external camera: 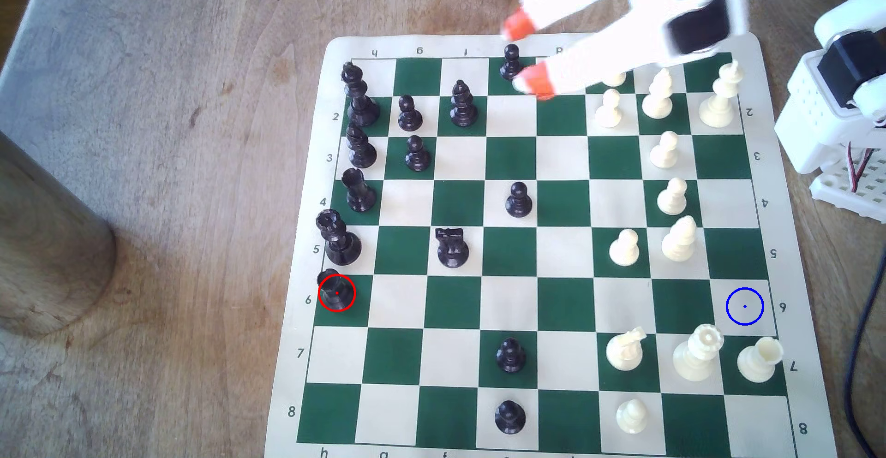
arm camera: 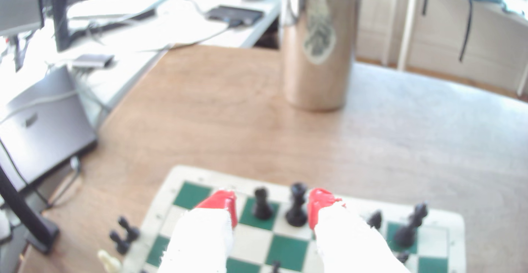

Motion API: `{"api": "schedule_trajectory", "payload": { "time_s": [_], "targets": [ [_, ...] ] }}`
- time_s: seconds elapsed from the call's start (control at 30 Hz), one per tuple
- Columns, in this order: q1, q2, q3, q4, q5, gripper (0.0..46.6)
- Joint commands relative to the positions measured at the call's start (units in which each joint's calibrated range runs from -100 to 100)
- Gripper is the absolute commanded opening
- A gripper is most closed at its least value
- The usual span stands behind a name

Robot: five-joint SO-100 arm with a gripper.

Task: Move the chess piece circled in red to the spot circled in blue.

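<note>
My gripper grabs the squat black chess piece by its top (external camera: 328,279) next, to move the red-circled piece to the blue-circled spot.
The chess piece (external camera: 336,292) is a short, squat black piece inside a red ring, on a green square at the board's edge on the exterior view's left. The spot (external camera: 744,306) is a cream square with a blue ring and dot at the opposite edge, on the exterior view's right, with nothing on it. My gripper (external camera: 527,53) hangs open above the board's far edge, well away from both. Its red-tipped fingers (external camera: 537,82) are blurred, and one lies close to a black pawn (external camera: 510,61). In the wrist view the gripper (arm camera: 271,207) is spread wide and holds nothing.
Black pieces, among them a tall queen (external camera: 337,237) just beyond the ringed piece, line the exterior view's left columns. White pieces (external camera: 697,352) crowd the right side near the spot. A metal cup (arm camera: 317,47) stands off the board. The arm's base (external camera: 834,103) is at the right.
</note>
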Motion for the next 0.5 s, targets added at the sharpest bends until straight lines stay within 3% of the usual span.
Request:
{"api": "schedule_trajectory", "payload": {
  "time_s": [0.0, 0.37, 0.47],
  "targets": [
    [-1.7, 10.2, -15.6, -1.0, -4.2, 14.1],
    [-3.0, 32.0, -30.1, 0.4, -12.3, 13.9],
    [-3.3, 37.8, -33.2, 0.3, -13.5, 13.8]
  ]
}}
